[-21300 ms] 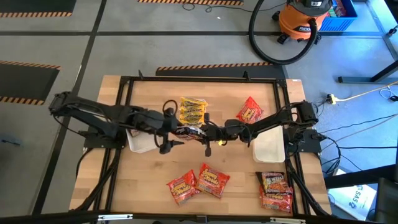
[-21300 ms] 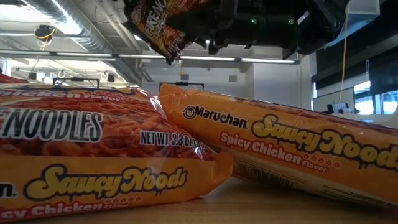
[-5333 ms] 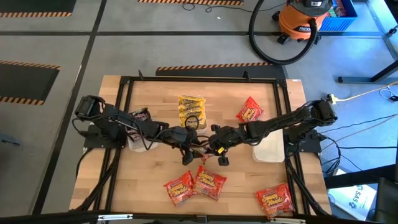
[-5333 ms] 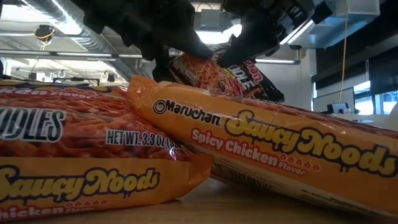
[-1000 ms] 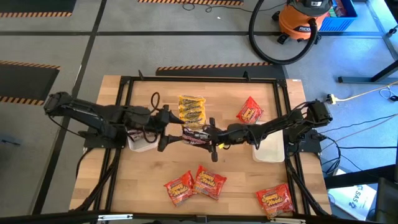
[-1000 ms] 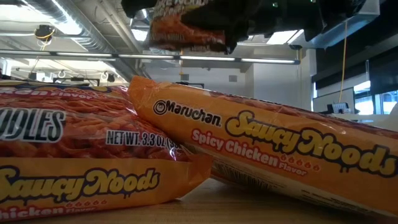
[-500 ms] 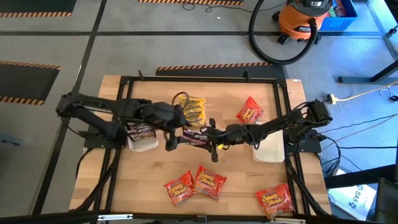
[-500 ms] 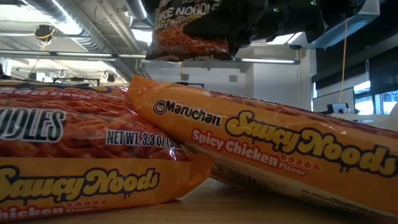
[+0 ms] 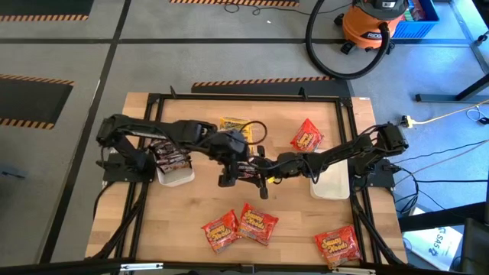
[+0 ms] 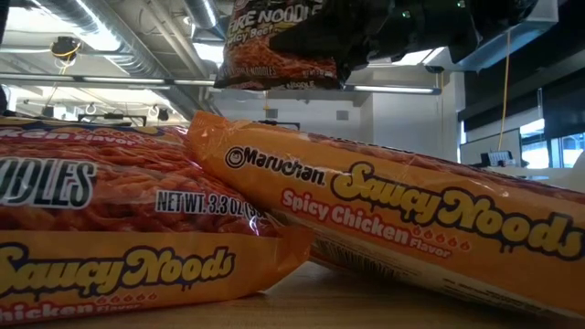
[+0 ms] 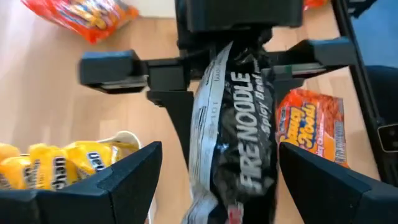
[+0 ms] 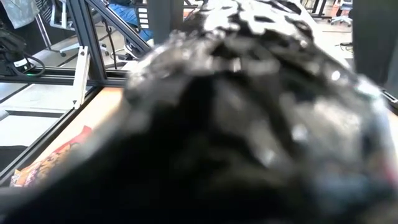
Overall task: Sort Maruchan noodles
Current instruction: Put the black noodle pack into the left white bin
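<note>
The dark packet needs to go into the tray of dark packets. My left gripper needs to grip the dark packet by its end (image 11: 236, 198) beside the word FIRE next.
A dark Maruchan packet (image 11: 239, 137) printed "Fire Noodle" hangs in the air over the table's middle, with my right gripper (image 11: 233, 50) shut on it. In the low view the same dark packet (image 10: 274, 46) shows high above the table. My left gripper (image 11: 219, 149) is open and tipped downward, one finger on each side of the packet's free end without touching it. A yellow packet (image 9: 233, 124) lies partly under my left arm. A red packet (image 9: 307, 138) lies at the far right. My right gripper pinches the dark packet by its end (image 11: 231, 59) nearest the table's right side, between its two fingers. The fingers come about level from the right. The packet sticks out toward my left arm, lifted clear of the table.
Two red-orange packets (image 9: 221, 231) (image 9: 259, 223) lie near the front edge, filling the low view's foreground. Another red-orange packet (image 9: 338, 246) lies at the front right. The left white tray (image 9: 177, 176) holds dark packets (image 9: 170, 157). A second white tray (image 9: 330, 183) stands right.
My left gripper has gone toward the table's middle and a little up, tipping further downward, and now straddles the free end of the dark packet, still open. The packet stays lifted in my right gripper, which has moved a little and come slightly lower.
</note>
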You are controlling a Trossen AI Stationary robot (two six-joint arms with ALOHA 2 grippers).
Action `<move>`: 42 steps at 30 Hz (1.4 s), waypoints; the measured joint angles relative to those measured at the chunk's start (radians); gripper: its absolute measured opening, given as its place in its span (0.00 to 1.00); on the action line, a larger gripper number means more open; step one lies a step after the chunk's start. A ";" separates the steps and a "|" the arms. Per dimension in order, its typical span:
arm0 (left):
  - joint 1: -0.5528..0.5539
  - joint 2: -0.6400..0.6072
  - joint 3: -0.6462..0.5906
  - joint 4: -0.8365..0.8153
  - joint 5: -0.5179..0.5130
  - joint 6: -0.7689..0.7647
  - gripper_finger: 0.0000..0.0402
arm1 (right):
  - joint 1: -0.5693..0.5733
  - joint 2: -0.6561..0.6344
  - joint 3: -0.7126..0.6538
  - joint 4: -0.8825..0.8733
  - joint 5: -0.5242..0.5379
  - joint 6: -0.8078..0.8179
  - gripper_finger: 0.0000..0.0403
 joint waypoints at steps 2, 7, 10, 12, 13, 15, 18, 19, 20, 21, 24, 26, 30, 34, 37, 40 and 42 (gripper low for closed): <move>0.000 0.018 0.003 -0.020 0.013 -0.004 0.78 | 0.000 0.000 0.000 -0.005 0.000 0.000 0.40; -0.003 0.048 0.004 -0.072 0.017 -0.007 0.78 | 0.000 0.000 0.000 -0.006 0.000 0.000 0.40; -0.003 0.051 0.004 -0.083 0.003 -0.007 0.75 | 0.000 0.000 0.000 -0.006 0.000 0.000 0.40; -0.003 0.051 0.004 -0.078 0.002 -0.007 0.71 | 0.000 0.000 0.000 -0.006 0.000 0.000 0.40; -0.003 0.051 0.004 -0.081 0.000 -0.007 0.69 | 0.000 0.000 0.000 -0.006 0.000 0.000 0.40; -0.003 0.051 0.004 -0.085 0.000 -0.007 0.64 | 0.000 0.000 0.000 -0.005 0.000 0.000 0.40; -0.003 0.051 0.004 -0.085 0.001 -0.007 0.55 | 0.000 0.000 0.000 -0.005 0.000 0.000 0.41; -0.003 0.051 0.004 -0.085 0.001 -0.007 0.52 | 0.000 0.000 0.000 -0.005 0.001 0.000 0.42; -0.003 0.051 0.004 -0.085 0.001 -0.007 0.49 | 0.001 0.000 0.000 -0.002 0.004 0.000 0.43; -0.003 0.051 0.004 -0.085 0.002 -0.007 0.46 | 0.001 0.000 0.000 -0.001 0.007 0.000 0.44; -0.002 0.051 0.004 -0.086 0.001 -0.001 0.38 | 0.001 0.000 0.000 0.001 0.006 0.000 0.50; -0.002 0.051 0.004 -0.087 0.000 -0.001 0.34 | 0.001 -0.001 0.000 0.001 0.003 0.000 0.55; -0.002 0.051 0.004 -0.093 -0.003 -0.004 0.31 | 0.001 -0.002 0.000 0.001 0.001 -0.001 0.65; -0.003 0.039 0.004 -0.130 -0.007 -0.027 0.31 | 0.001 -0.029 0.000 -0.033 0.000 -0.022 0.71; -0.003 0.023 0.004 -0.174 -0.026 -0.054 0.31 | 0.001 -0.079 0.000 -0.118 0.002 -0.026 0.72; -0.008 -0.004 0.004 -0.222 -0.048 -0.084 0.31 | 0.000 -0.138 0.000 -0.227 0.005 -0.024 0.72; -0.017 -0.029 0.004 -0.257 -0.064 -0.105 0.31 | 0.000 -0.165 0.001 -0.274 0.002 -0.014 0.72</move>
